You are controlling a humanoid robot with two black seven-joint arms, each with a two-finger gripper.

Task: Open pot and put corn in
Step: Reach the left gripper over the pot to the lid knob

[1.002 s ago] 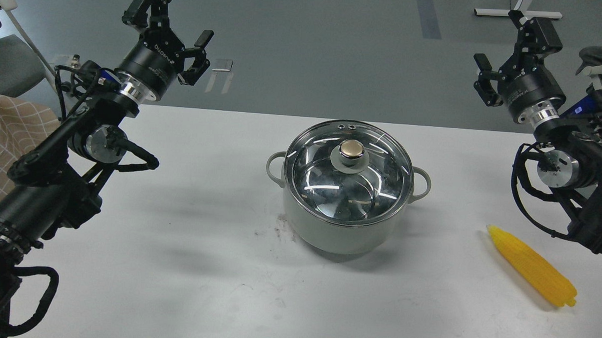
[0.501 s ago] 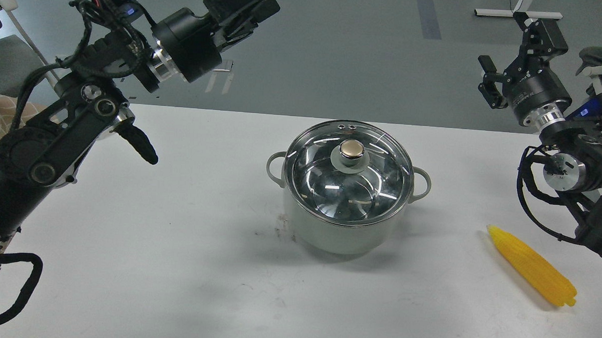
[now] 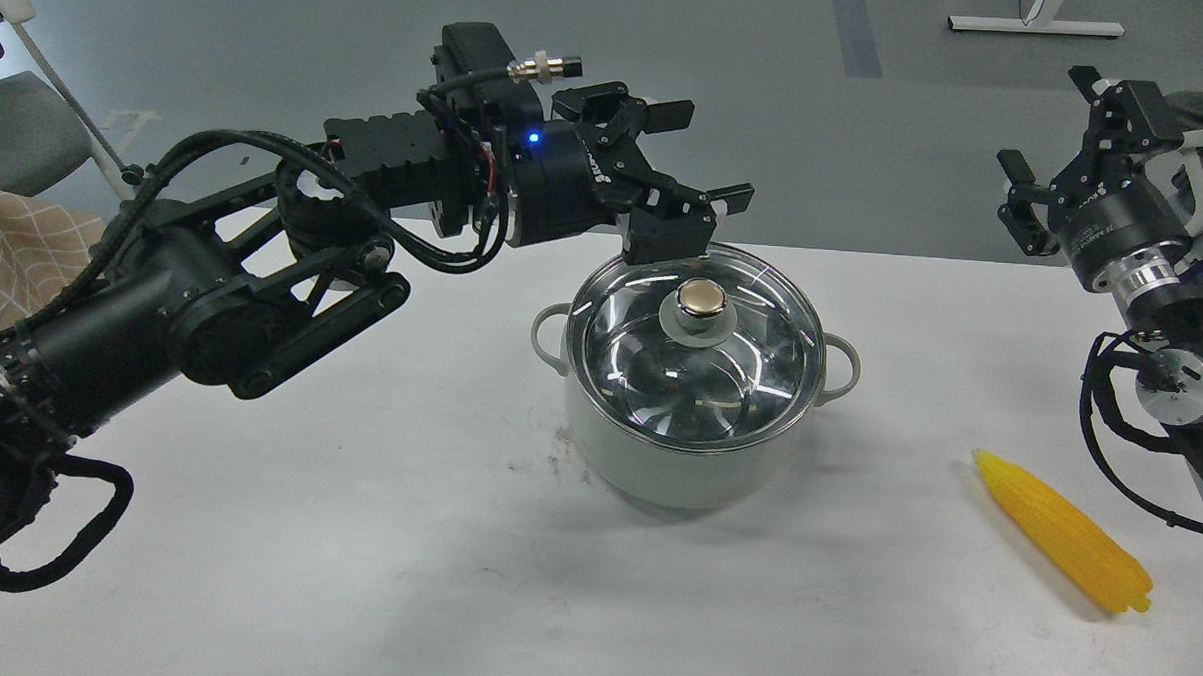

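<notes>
My left gripper grabs the glass lid by its gold knob (image 3: 702, 298) next, to open the pot for the corn (image 3: 1060, 531).
The pale grey-green pot (image 3: 677, 461) stands mid-table with two loop handles. A round glass lid (image 3: 696, 366) with a gold knob (image 3: 702, 298) covers it. The yellow corn (image 3: 1060, 531) lies on the table at the right front, its tip pointing up-left. My left gripper (image 3: 698, 156) is open and empty, hovering above and just behind the pot's far rim, a little above the knob. My right gripper (image 3: 1064, 129) is open and empty, raised at the far right, well above and behind the corn.
The white table (image 3: 355, 530) carries only the pot and the corn, with a small smudge left of the pot's base. A chair (image 3: 18, 128) and checked cloth (image 3: 4, 257) stand at the far left, off the table.
My left arm has swung right from the far left, bringing its gripper over the pot's far rim. My right gripper has drifted right and slightly down. Pot, lid and corn have not moved.
</notes>
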